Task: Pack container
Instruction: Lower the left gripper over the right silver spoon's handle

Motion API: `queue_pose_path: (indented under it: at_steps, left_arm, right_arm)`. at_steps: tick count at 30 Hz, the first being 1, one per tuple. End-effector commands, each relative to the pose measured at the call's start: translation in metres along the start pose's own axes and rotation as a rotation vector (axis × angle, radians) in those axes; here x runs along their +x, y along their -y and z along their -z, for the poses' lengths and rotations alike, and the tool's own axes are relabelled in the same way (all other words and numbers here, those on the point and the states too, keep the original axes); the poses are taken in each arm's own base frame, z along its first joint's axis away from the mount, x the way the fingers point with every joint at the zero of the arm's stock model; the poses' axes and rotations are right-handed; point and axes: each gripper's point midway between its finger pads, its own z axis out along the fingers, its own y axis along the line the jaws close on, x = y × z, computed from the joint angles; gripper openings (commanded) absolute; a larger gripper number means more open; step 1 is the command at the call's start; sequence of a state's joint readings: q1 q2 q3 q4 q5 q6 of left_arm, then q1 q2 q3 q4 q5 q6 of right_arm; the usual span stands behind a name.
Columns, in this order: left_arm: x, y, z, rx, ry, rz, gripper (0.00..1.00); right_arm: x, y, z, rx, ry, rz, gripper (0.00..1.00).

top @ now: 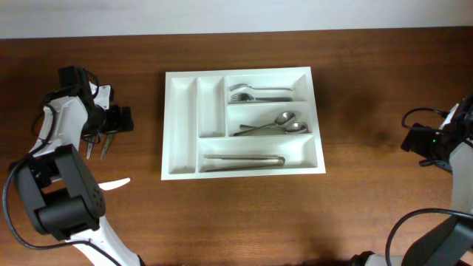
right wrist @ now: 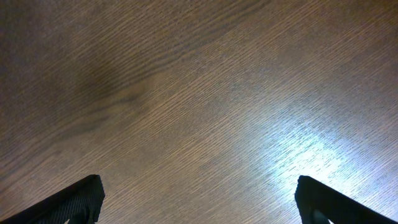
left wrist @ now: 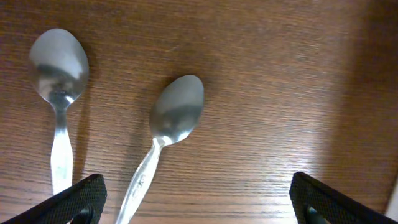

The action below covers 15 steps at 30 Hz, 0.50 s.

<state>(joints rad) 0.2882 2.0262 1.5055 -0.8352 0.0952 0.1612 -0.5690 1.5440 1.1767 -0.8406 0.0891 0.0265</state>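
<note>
The left gripper isn't ready to close on the inner spoon's handle and should go lower first. The handle, toward the left in the wrist view, is below the robot's fingertips, so they would miss it if they closed now.
The container, a white tray with several compartments, lies mid-table. Its right-hand compartments hold forks, spoons and a long metal piece; the two narrow left ones look bare. Two loose spoons lie on the wood at the far left, under my left gripper. In the left wrist view they show as one spoon at left and another whose handle runs just inside the left finger. That gripper is open and holds nothing. My right gripper is open over bare wood.
A small white object lies by the left arm's base. The right arm stays at the table's far right edge, well away from the tray. Brown wood surrounds the tray on all sides.
</note>
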Motion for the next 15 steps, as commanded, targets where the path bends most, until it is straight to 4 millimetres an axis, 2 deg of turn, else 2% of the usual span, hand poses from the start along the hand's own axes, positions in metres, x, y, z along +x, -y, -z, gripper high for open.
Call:
queue_pose_path:
  at_steps: [1, 6, 9, 15]
  left_arm:
    - [-0.005, -0.008, -0.002, -0.042, 0.007, -0.028, 0.96]
    - [-0.005, -0.021, -0.001, -0.115, 0.001, -0.029, 0.96]
    - [-0.004, -0.021, -0.003, -0.115, -0.004, -0.044, 0.90]
    - [-0.003, -0.022, -0.007, -0.118, -0.015, -0.058, 0.90]
  right_arm:
    - [0.002, 0.002, -0.003, 0.003, -0.009, -0.004, 0.99]
    - [0.002, 0.002, -0.003, 0.003, -0.009, -0.004, 0.99]
    - [0.002, 0.002, -0.003, 0.003, -0.009, -0.004, 0.99]
    - [0.002, 0.002, -0.003, 0.003, -0.009, -0.004, 0.99]
